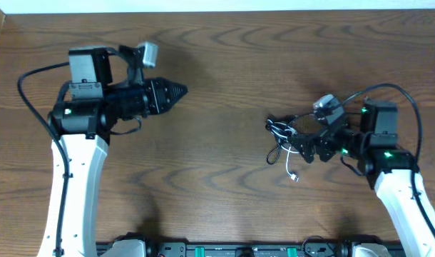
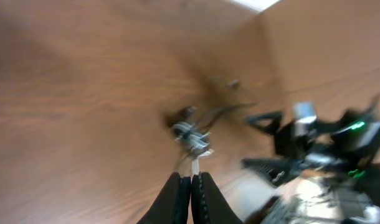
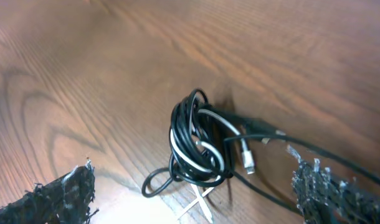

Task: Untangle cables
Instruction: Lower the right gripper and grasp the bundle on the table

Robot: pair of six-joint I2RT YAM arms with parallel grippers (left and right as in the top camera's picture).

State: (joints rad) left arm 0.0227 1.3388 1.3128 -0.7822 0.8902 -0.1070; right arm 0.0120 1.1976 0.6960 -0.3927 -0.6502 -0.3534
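Note:
I should next grab the near side of the tangled bundle with my right gripper, so its opposite loops stay free for my left gripper to untangle.
The cables [image 1: 280, 134] lie in one tangled bundle on the wooden table, right of centre: several black cords and one white cord whose plug end [image 1: 294, 177] trails toward the front. In the right wrist view the bundle [image 3: 199, 146] is a tight coil with a silver plug [image 3: 249, 163] sticking out. My right gripper [image 1: 302, 146] is open just right of the bundle, and its two fingers are well above the table. My left gripper [image 1: 182, 91] is shut and empty, well left of the bundle. In the blurred left wrist view its shut fingers [image 2: 191, 186] point toward the bundle [image 2: 191, 134].
The table [image 1: 224, 57] is dark wood, with its back edge at the top of the overhead view. The right arm's own thick black cable [image 1: 399, 93] loops above its wrist. The right arm also shows in the left wrist view [image 2: 321, 149].

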